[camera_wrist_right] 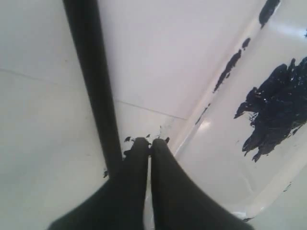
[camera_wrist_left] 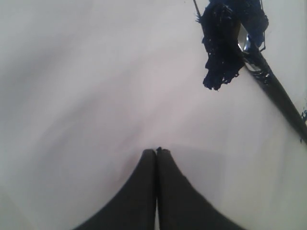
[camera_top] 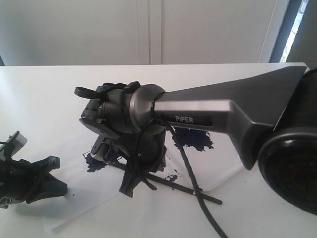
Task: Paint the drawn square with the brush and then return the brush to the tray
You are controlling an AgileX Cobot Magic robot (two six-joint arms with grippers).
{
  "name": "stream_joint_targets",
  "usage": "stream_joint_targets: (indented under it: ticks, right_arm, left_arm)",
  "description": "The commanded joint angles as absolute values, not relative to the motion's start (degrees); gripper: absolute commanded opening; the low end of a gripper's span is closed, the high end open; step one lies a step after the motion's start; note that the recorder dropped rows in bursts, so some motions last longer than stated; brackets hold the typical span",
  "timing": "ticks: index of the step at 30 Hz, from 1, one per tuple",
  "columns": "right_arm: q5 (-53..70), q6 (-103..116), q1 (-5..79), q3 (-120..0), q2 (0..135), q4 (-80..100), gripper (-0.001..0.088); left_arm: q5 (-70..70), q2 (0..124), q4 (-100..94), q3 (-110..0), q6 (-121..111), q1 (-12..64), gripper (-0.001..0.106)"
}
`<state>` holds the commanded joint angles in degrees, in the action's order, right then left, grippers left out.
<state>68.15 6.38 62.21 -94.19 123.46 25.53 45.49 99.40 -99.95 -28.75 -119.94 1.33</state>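
The brush's black handle (camera_top: 181, 186) (camera_wrist_right: 98, 79) is beside the shut fingers of my right gripper, so next I need to open them again over the brush, then close them on the handle.
The drawn square (camera_wrist_left: 225, 43) is smeared dark blue on the white paper; in the exterior view the drawn square (camera_top: 94, 163) shows just left of my right gripper. The brush (camera_top: 183, 187) lies flat, its tip and silver band (camera_wrist_left: 243, 42) at the smear and its black handle (camera_wrist_right: 93, 86) running past the tray's near corner. The tray (camera_top: 225, 166) holds a dark blue blotch (camera_wrist_right: 278, 105). My right gripper (camera_wrist_right: 149, 141) is shut and empty, its tips down beside the handle at the tray's rim (camera_wrist_right: 225, 72). My left gripper (camera_wrist_left: 157, 151) is shut over bare paper, apart from the smear.
The white paper sheet (camera_top: 74, 208) lies under the square and reaches the table's front. My right arm (camera_top: 223, 111) stretches across the middle from the right, hiding part of the tray. The left gripper (camera_top: 55, 173) sits low at the left. A wall stands behind the table.
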Motion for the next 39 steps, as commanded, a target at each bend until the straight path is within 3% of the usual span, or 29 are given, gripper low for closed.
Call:
stream_joint_targets:
  ticks: [5,7,17,32,39]
  right_arm:
    - [65.56,5.30,62.21,-94.75,122.50,22.90,0.0571]
    - [65.18,0.69,62.21,-94.75,122.50,19.71,0.0631]
    - [58.14,-3.26,62.21,-94.75,122.63,16.09,0.0630]
    - [57.26,-2.36,61.25,-94.56,126.85,19.25,0.0623]
    - [57.66,-1.29,58.13,-93.28,127.91,15.58,0.0434]
  left_arm:
    - [45.49,99.40,-99.95,-28.75,-119.83,1.33,0.000]
    - [45.49,99.40,-99.95,-28.75,-119.83,1.33,0.000]
    - [45.49,99.40,-99.95,-28.75,-119.61,1.33,0.000]
    - [45.49,99.40,-99.95,-28.75,-119.10,1.33,0.000]
    - [45.49,99.40,-99.95,-28.75,-119.10,1.33,0.000]
